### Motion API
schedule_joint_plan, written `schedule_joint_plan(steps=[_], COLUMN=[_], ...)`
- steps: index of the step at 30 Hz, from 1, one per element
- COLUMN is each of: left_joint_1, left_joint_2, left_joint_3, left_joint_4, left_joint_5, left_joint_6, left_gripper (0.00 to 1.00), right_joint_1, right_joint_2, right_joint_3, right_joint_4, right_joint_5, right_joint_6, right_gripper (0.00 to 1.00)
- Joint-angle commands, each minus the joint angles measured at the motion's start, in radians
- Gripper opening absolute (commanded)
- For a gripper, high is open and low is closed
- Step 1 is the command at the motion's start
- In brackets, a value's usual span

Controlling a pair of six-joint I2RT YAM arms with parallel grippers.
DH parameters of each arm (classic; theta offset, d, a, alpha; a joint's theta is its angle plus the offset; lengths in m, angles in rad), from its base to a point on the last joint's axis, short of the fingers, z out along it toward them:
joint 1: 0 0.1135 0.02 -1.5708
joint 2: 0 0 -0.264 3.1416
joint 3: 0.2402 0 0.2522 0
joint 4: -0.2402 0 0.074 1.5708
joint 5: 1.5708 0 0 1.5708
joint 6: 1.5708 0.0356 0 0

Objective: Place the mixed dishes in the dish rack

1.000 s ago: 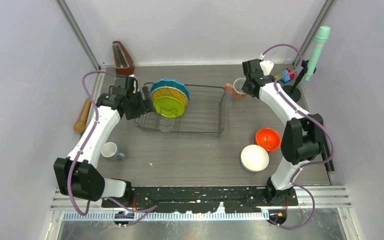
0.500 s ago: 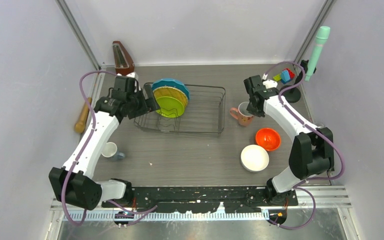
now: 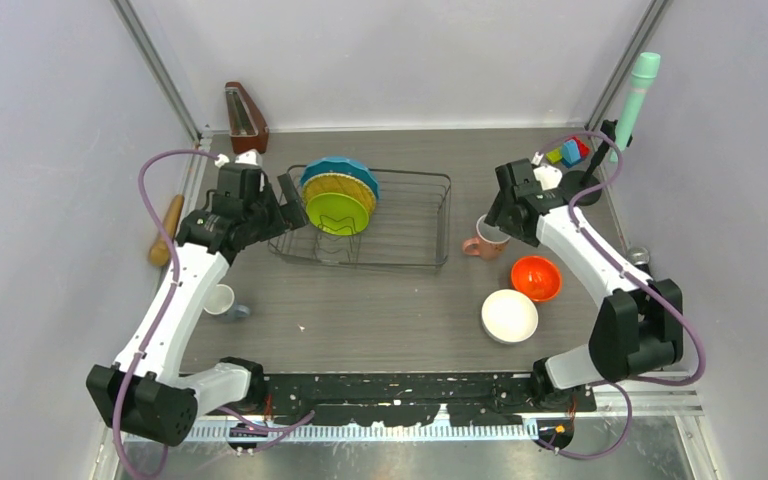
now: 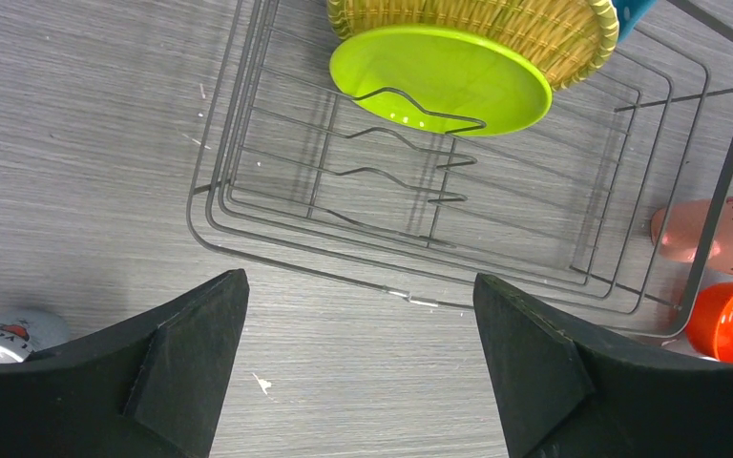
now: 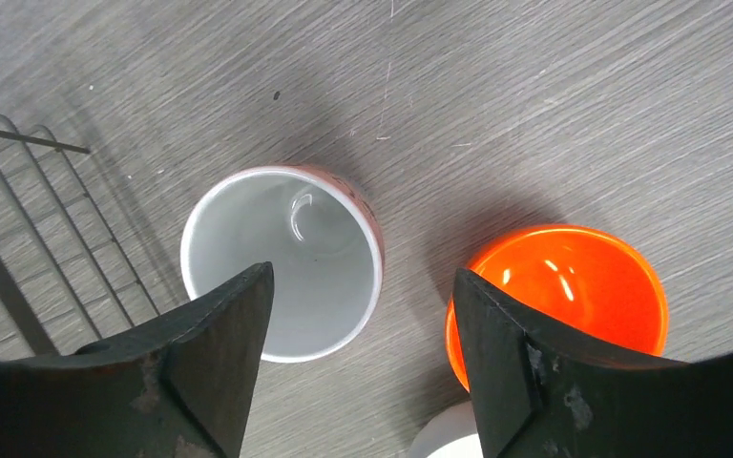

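Observation:
My right gripper should grab the orange bowl (image 3: 536,278) by one side of its rim next. The opposite side of the bowl's rim then stays free for my left gripper to take in the handover.
The dish rack (image 3: 448,222) holds three plates on edge at its left end: blue (image 3: 344,164), yellow woven (image 3: 342,184) and lime green (image 3: 338,214). My left gripper (image 3: 288,197) hangs open just left of them; in its wrist view its jaws (image 4: 358,280) stand wide over bare table, in front of the rack (image 4: 212,221) and the lime plate (image 4: 439,81). The pink mug (image 3: 482,241) stands upright right of the rack. My right gripper (image 5: 363,273) is open above the mug (image 5: 282,258), apart from it. The orange bowl (image 3: 536,278), white bowl (image 3: 509,316) and small cup (image 3: 219,299) sit on the table.
A wooden rolling pin (image 3: 165,232) lies at the left edge. A brown wedge-shaped object (image 3: 245,118) stands at the back left. Coloured blocks (image 3: 568,152) and a teal cylinder on a black stand (image 3: 636,95) are at the back right. Walls close in on both sides.
My right gripper carried the pink mug forward from the back to beside the rack's right end, set it down and opened. My left gripper opened wider and drew back from the plates.

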Motion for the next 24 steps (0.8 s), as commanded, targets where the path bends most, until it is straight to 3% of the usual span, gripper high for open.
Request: schedule_joint_plan(steps=[1, 7, 13, 20, 24], left_joint_1=[0.004, 0.004, 0.004, 0.004, 0.004], left_joint_2=[-0.037, -0.057, -0.072, -0.089, -0.099], left_joint_3=[-0.005, -0.023, -0.035, -0.048, -0.062], left_joint_4=[0.011, 0.016, 0.022, 0.037, 0.037], left_joint_5=[-0.003, 0.025, 0.038, 0.092, 0.097], left_joint_6=[0.016, 0.014, 0.017, 0.026, 0.021], left_gripper=[0.91, 0.91, 0.92, 0.92, 0.92], right_joint_1=[0.002, -0.027, -0.102, -0.318, -0.356], right_joint_2=[-0.085, -0.171, -0.267, -0.216, -0.18], right_joint_3=[0.041, 0.053, -0.01, -0.086, -0.106], right_joint_4=[-0.043, -0.163, -0.174, -0.179, -0.132], right_joint_5=[0.038, 0.092, 0.121, -0.093, -0.174], right_joint_6=[0.001, 0.025, 0.084, 0.264, 0.332], right_gripper=[0.76, 0.76, 0.72, 0.65, 0.62])
